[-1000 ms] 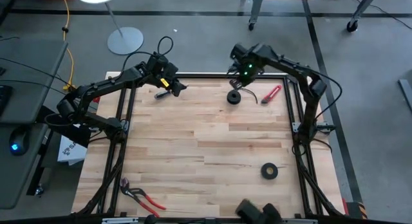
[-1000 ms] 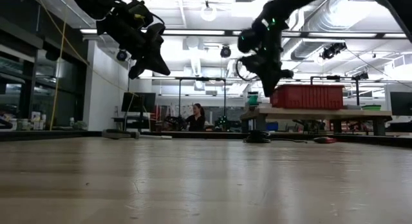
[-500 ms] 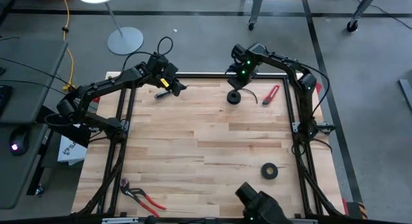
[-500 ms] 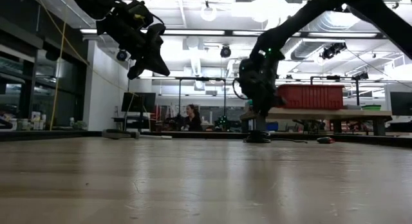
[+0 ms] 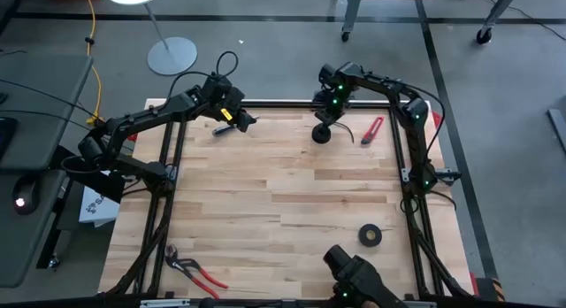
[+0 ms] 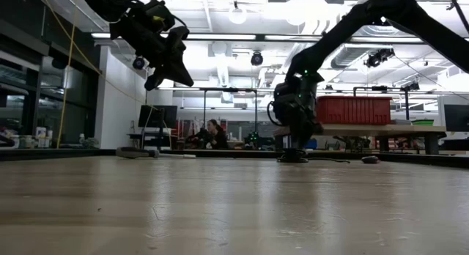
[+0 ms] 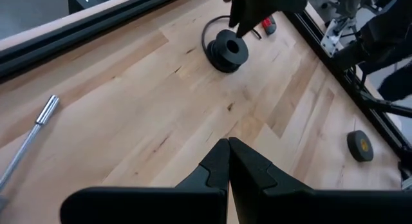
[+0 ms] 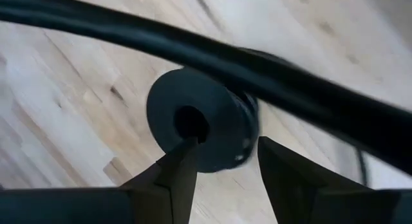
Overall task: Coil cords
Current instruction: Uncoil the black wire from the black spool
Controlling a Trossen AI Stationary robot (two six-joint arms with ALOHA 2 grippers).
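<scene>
The robot's right gripper is going to help uncoil the cord [image 8: 360,166], so next it will take the black spool by its rim [image 8: 228,130].
The cords show as a thin black cable wound on a small black spool [image 5: 322,134] that lies flat on the table near its far edge, with a stray tail [image 5: 344,132] beside it. My right gripper [image 8: 222,161] is open and points steeply down right over the spool [image 8: 201,121]. One fingertip is at the spool's centre hole and the other is past its rim. My left gripper [image 7: 228,151] is shut with nothing in it. It hangs in the air above the table's far left part [image 5: 240,120]. My right gripper comes at the spool's top flange [image 8: 225,137] from above, one finger [image 8: 182,165] at the hole and one [image 8: 283,166] outside the rim. I cannot tell whether either finger touches the spool.
A red-handled tool [image 5: 373,129] lies right of the spool. A black tape roll [image 5: 370,235] sits at the near right, red pliers [image 5: 196,270] at the near left and a metal rod [image 7: 37,123] at the far left. A dark object [image 5: 352,274] juts over the near edge.
My right gripper has come down from well above the table to just over the spool, tipping more steeply downward. The spool and its cable have stayed in place. The dark object at the near edge has shifted.
</scene>
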